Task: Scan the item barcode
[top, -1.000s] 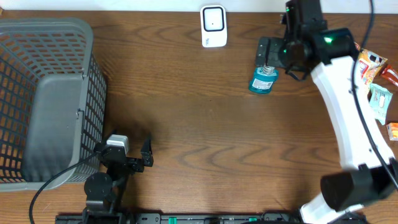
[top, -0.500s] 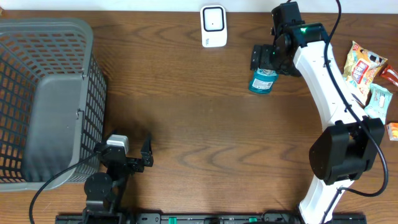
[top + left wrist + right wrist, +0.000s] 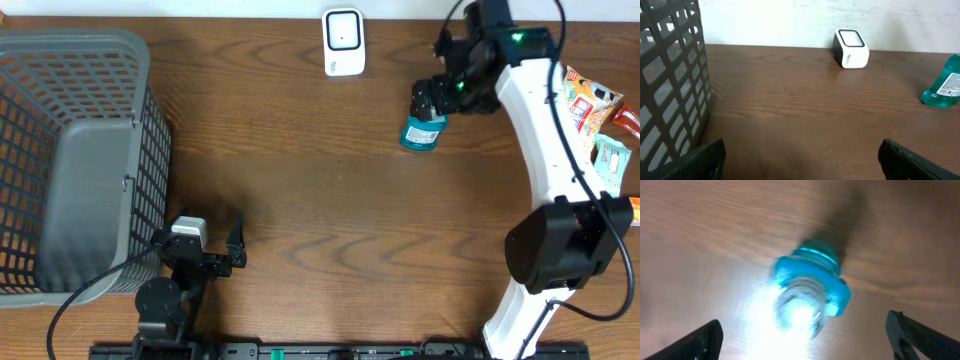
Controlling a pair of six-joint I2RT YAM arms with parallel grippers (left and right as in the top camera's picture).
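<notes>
My right gripper is to take the teal mouthwash bottle by its top next, so the white label stays uncovered and the bottle's barcode can be scanned.
The item, a teal mouthwash bottle (image 3: pixel 421 130), stands on the wooden table at the back right. My right gripper (image 3: pixel 438 98) hovers over its top, open, with its fingers wide apart. In the right wrist view the bottle (image 3: pixel 810 287) shows end-on under a bright glare, just ahead of the right gripper (image 3: pixel 805 342), and the fingers do not touch it. A white barcode scanner (image 3: pixel 343 42) stands at the back centre. My left gripper (image 3: pixel 203 243) rests open near the front, holding nothing. The left wrist view shows the scanner (image 3: pixel 851 48) and the bottle (image 3: pixel 945 85) far ahead of the left gripper (image 3: pixel 802 165).
A tall grey mesh basket (image 3: pixel 70 160) fills the left side, close beside the left arm; its wall (image 3: pixel 670 75) is also in the left wrist view. Several snack packets (image 3: pixel 590 105) lie at the right edge of the table.
The right arm has lowered its gripper over the bottle. The bottle has not moved. The left arm is still.
</notes>
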